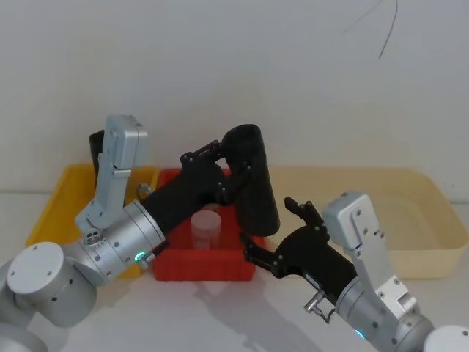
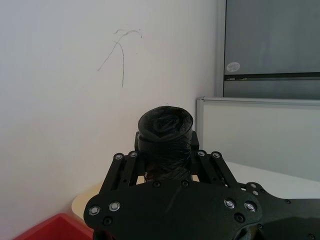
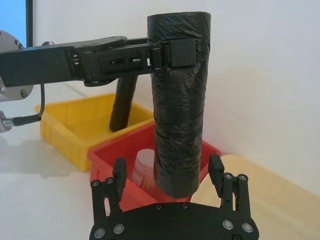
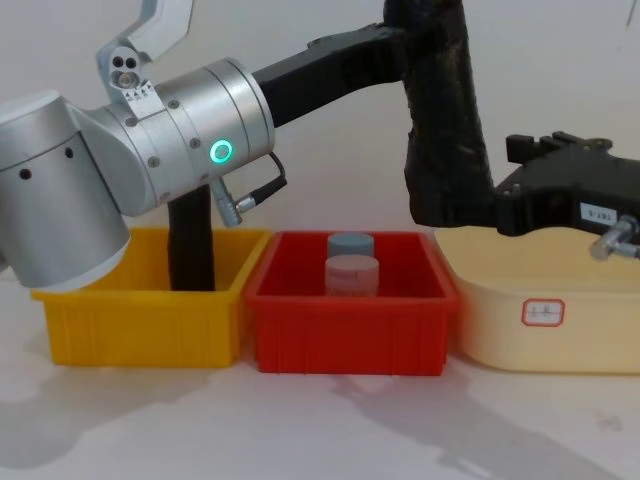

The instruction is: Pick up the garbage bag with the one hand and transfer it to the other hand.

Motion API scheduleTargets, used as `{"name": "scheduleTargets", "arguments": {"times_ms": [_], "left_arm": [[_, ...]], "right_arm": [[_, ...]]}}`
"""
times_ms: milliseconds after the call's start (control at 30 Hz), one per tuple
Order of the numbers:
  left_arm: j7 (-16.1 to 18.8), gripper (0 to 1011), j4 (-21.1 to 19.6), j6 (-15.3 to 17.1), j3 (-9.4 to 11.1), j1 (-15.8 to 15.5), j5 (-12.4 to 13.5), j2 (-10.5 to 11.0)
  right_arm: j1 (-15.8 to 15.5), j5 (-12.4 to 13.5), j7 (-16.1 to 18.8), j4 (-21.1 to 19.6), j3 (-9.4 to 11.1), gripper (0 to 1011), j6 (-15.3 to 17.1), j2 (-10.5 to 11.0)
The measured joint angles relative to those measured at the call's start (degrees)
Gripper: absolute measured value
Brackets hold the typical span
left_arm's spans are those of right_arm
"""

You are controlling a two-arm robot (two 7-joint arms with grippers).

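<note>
My right gripper will next grab the garbage bag by its lower end (image 4: 447, 185), so that it can take over the bag from the left hand (image 4: 345, 72).
The garbage bag (image 1: 253, 180), a thick crinkled black roll, hangs nearly upright above the red bin (image 1: 205, 268). My left gripper (image 1: 238, 167) is shut on its upper part; its pad presses the bag's (image 3: 180, 110) side in the right wrist view. My right gripper (image 1: 270, 222) is open around the roll's lower end, one finger on each side with a small gap to the plastic, as its fingers (image 3: 119, 172) show in the right wrist view. From the chest, the bag (image 4: 445, 130) spans from the left gripper (image 4: 400, 45) down to the right gripper (image 4: 480, 200).
A yellow bin (image 4: 140, 325) on the left holds a slim black tube (image 4: 190, 240). The red bin (image 4: 350, 325) holds two small jars (image 4: 352, 275). A cream basin (image 4: 540, 335) stands on the right. A white wall is close behind.
</note>
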Motion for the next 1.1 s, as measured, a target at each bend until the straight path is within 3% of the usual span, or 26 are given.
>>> {"name": "scheduleTargets", "arguments": {"times_ms": [567, 967, 1100], "left_arm": [[0.00, 446, -0.01, 0.00, 0.00, 0.00, 0.01, 0.00], [0.00, 446, -0.01, 0.00, 0.00, 0.00, 0.01, 0.00], [0.00, 446, -0.01, 0.00, 0.00, 0.00, 0.01, 0.00]], "right_arm": [[3.28, -0.65, 1.76, 4.09, -0.06, 1001, -2.01, -2.09], [5.15, 0.37, 2.90, 7.03, 0.58, 1001, -2.49, -4.09], [5.83, 0.93, 3.40, 7.85, 0.72, 936, -1.93, -4.79]]}}
